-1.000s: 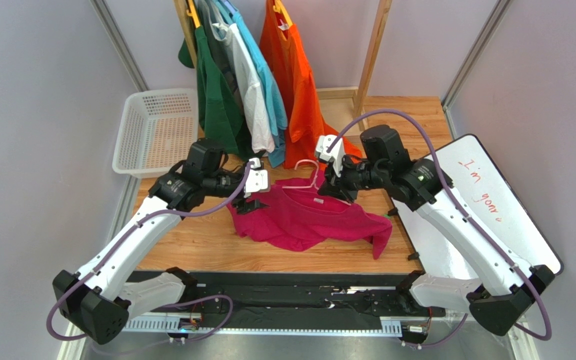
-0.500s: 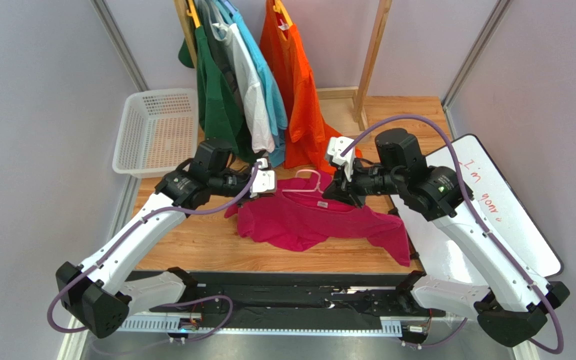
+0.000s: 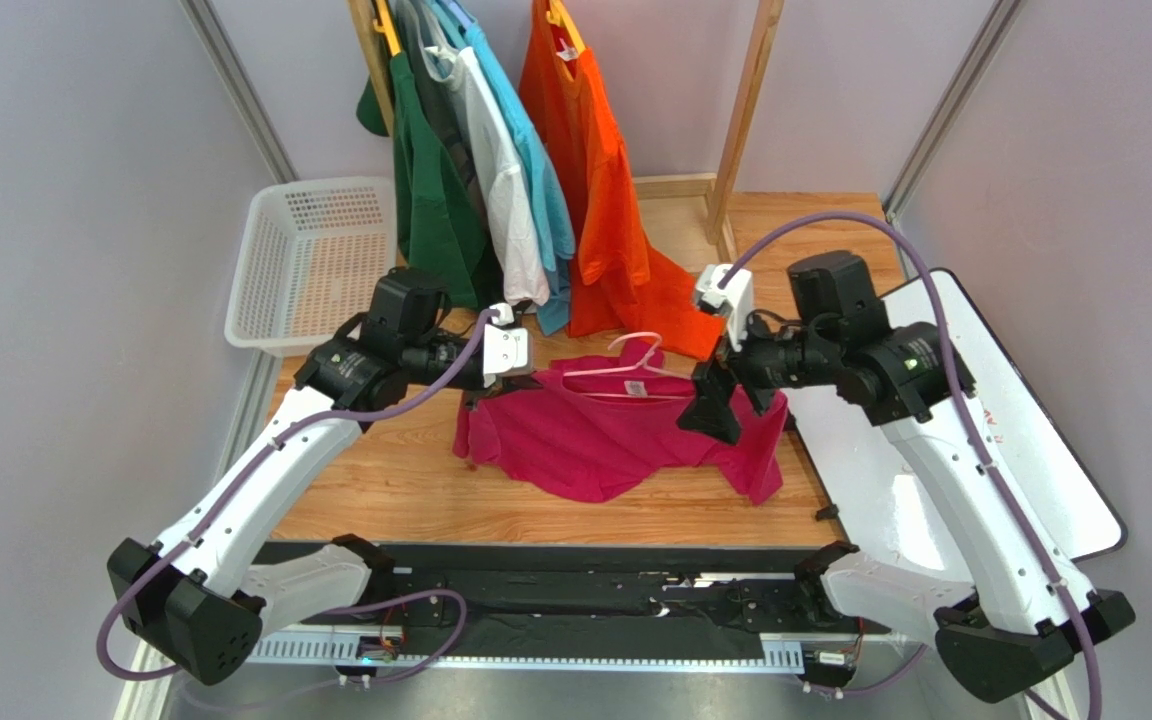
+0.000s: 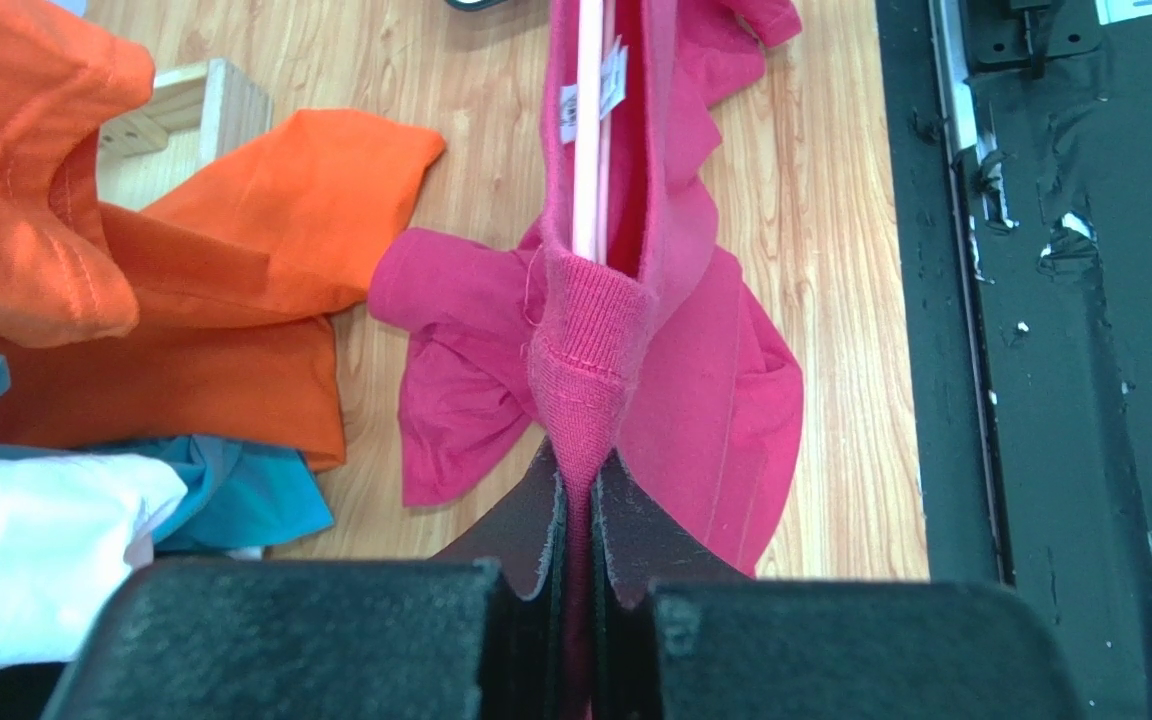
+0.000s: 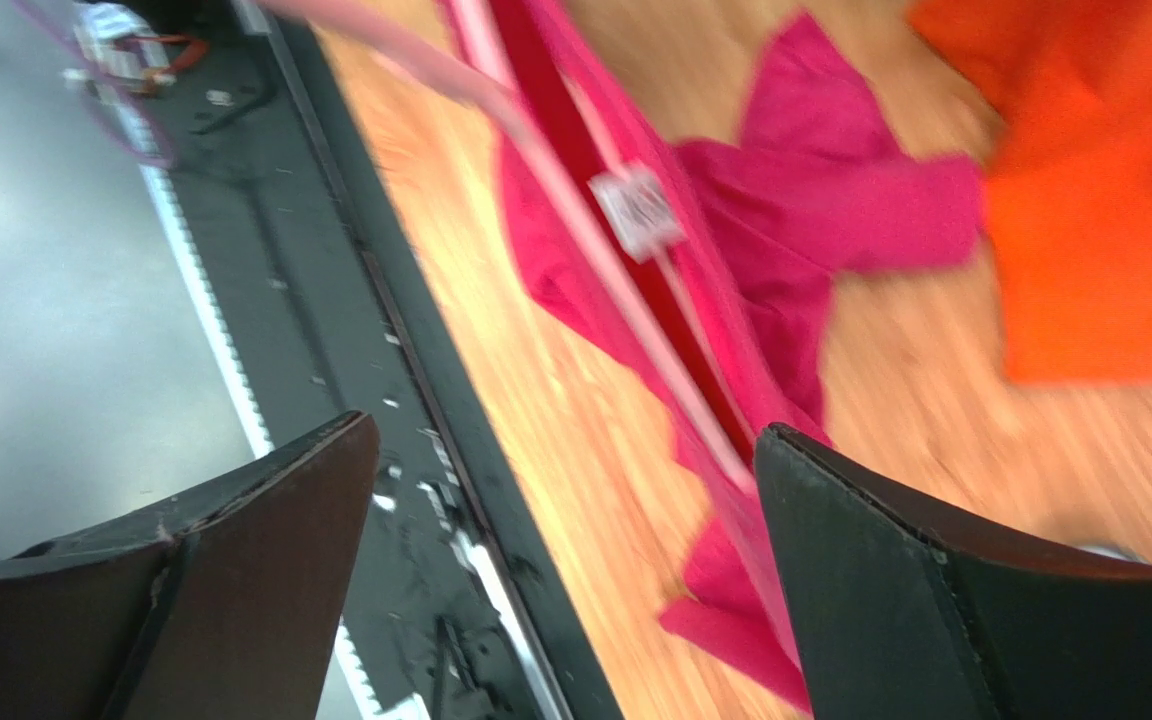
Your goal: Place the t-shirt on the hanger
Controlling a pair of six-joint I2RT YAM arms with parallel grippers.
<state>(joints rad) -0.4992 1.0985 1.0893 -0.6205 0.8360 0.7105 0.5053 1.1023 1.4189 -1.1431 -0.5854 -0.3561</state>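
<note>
My right gripper grabs the t-shirt's top edge (image 5: 760, 528) at the hanger's end next, opposite my left gripper, since the hook stays free to hang the t-shirt.
The magenta t-shirt (image 3: 605, 438) lies spread on the wooden table, its top edge lifted. The light-pink wire hanger (image 3: 615, 369) runs inside the neck, with its hook sticking out above the collar. My left gripper (image 3: 500, 378) is shut on the shirt's left top edge. In the left wrist view a ribbed fold of the t-shirt (image 4: 590, 330) is pinched in the gripper (image 4: 579, 503), and the hanger (image 4: 587, 165) bar runs away from it inside the cloth. My right gripper (image 3: 717, 408) is open over the shirt's right side. In the right wrist view the gripper (image 5: 560, 518) holds nothing, and the t-shirt (image 5: 838, 203) and hanger (image 5: 575, 210) are blurred beyond it.
Orange (image 3: 597, 165), green (image 3: 425, 180), white and blue shirts hang from a rack at the back, the orange hem (image 4: 237, 270) reaching the table. A white mesh basket (image 3: 312, 263) stands at the back left. A whiteboard (image 3: 988, 420) lies on the right and a wooden post (image 3: 745, 113) stands behind it.
My left gripper shut on the shirt's left edge. My right gripper pulled the shirt rightward, then opened and let go; the right sleeve dropped back onto the table.
</note>
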